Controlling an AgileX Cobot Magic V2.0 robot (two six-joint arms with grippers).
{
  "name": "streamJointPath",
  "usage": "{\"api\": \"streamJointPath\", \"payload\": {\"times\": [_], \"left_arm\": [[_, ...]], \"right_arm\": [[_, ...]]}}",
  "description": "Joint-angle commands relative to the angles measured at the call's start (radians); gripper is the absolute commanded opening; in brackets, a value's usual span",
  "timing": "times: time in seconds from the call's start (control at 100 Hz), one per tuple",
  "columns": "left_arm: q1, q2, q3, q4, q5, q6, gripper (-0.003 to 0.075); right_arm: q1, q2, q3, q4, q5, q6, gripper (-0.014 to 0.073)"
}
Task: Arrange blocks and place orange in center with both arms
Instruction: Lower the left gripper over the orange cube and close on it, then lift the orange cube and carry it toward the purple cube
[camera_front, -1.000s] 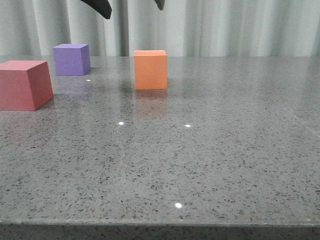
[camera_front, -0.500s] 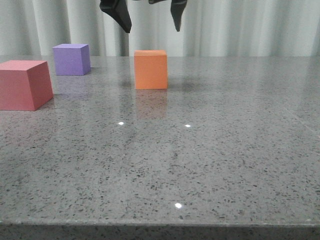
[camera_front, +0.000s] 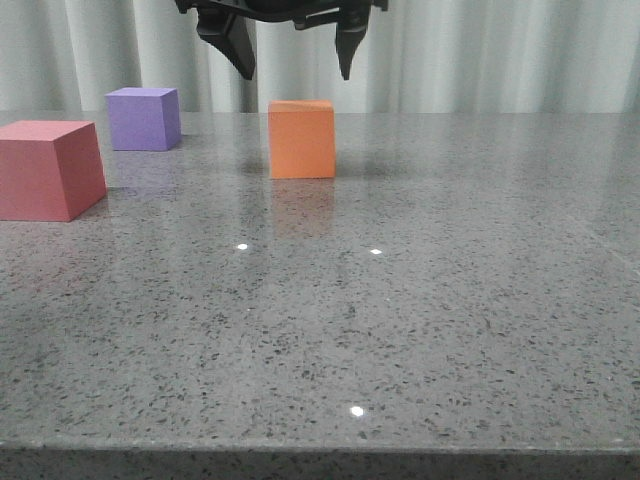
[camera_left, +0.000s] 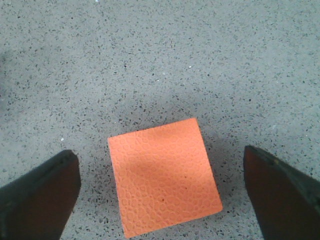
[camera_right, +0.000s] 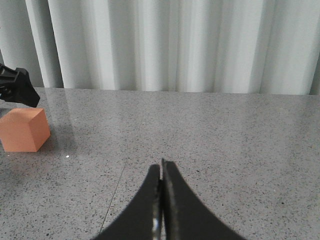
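Note:
My left gripper's fingers are above the orange cube's top side (camera_front: 301, 104), so it is too early to close on the orange cube. The gripper comes down first now.
The orange cube (camera_front: 301, 139) stands on the grey table near the back middle. My left gripper (camera_front: 296, 72) hangs open just above it, one finger to each side, not touching. In the left wrist view the orange cube (camera_left: 163, 175) lies between the two spread fingers of my left gripper (camera_left: 161, 192). The purple cube (camera_front: 144, 118) stands at the back left. The red-pink cube (camera_front: 48, 168) stands at the left, nearer the front. My right gripper (camera_right: 161, 172) is shut and empty over bare table; the orange cube (camera_right: 24, 130) shows far to its side.
The speckled grey table (camera_front: 400, 300) stretches wide to the right and front. A white curtain (camera_front: 480, 50) hangs behind the table's far edge.
My left gripper has come down from the top of the front view to just above the orange cube, fingers spread. The cubes have not moved.

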Motion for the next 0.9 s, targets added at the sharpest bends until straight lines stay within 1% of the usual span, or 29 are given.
{"api": "streamJointPath", "payload": {"times": [0.0,0.48,0.54,0.58,0.59,0.61,0.63,0.64,0.65,0.66,0.7,0.71,0.77,0.78,0.79,0.82,0.84,0.89], "left_arm": [[0.005,-0.039,-0.032,0.029,-0.043,-0.014,0.0617],[0.005,0.048,-0.032,0.029,-0.045,-0.015,0.0616],[0.005,0.048,-0.032,0.029,-0.045,-0.015,0.0596],[0.005,0.048,-0.032,0.031,-0.045,-0.015,0.0547],[0.005,0.048,-0.032,0.031,-0.045,-0.015,0.0547],[0.005,0.048,-0.032,0.031,-0.045,-0.015,0.0517],[0.003,0.048,-0.032,0.031,-0.043,-0.015,0.0471],[0.003,0.048,-0.032,0.031,-0.043,-0.015,0.0471],[0.003,0.048,-0.032,0.031,-0.043,-0.015,0.0433],[0.003,0.048,-0.032,0.031,-0.043,-0.015,0.0433],[0.003,0.048,-0.032,0.033,-0.043,-0.015,0.0342],[0.003,0.048,-0.032,0.033,-0.043,-0.015,0.0342],[0.003,0.045,-0.032,0.033,-0.043,-0.015,0.0221],[0.003,0.043,-0.032,0.033,-0.043,-0.015,0.0221],[0.003,0.043,-0.032,0.033,-0.043,-0.015,0.019],[0.003,0.039,-0.032,0.033,-0.041,-0.015,0.0161],[0.003,0.036,-0.032,0.033,-0.042,-0.015,0.0128],[0.003,0.023,-0.032,0.033,-0.042,-0.011,0.0095]], "right_arm": [[-0.007,0.012,-0.023,-0.026,-0.072,-0.002,-0.011],[-0.007,0.012,-0.023,-0.026,-0.072,-0.002,-0.011],[-0.007,0.012,-0.023,-0.026,-0.072,-0.002,-0.011],[-0.007,0.012,-0.023,-0.026,-0.072,-0.002,-0.011],[-0.007,0.012,-0.023,-0.026,-0.072,-0.002,-0.011],[-0.007,0.012,-0.023,-0.026,-0.072,-0.002,-0.011],[-0.007,0.012,-0.023,-0.026,-0.072,-0.002,-0.011],[-0.007,0.012,-0.023,-0.026,-0.072,-0.002,-0.011],[-0.007,0.012,-0.023,-0.026,-0.072,-0.002,-0.011],[-0.007,0.012,-0.023,-0.026,-0.072,-0.002,-0.011],[-0.007,0.012,-0.023,-0.026,-0.072,-0.002,-0.011],[-0.007,0.012,-0.023,-0.026,-0.072,-0.002,-0.011],[-0.007,0.012,-0.023,-0.026,-0.072,-0.002,-0.011],[-0.007,0.012,-0.023,-0.026,-0.072,-0.002,-0.011],[-0.007,0.012,-0.023,-0.026,-0.072,-0.002,-0.011],[-0.007,0.012,-0.023,-0.026,-0.072,-0.002,-0.011],[-0.007,0.012,-0.023,-0.026,-0.072,-0.002,-0.011],[-0.007,0.012,-0.023,-0.026,-0.072,-0.002,-0.011]]}}
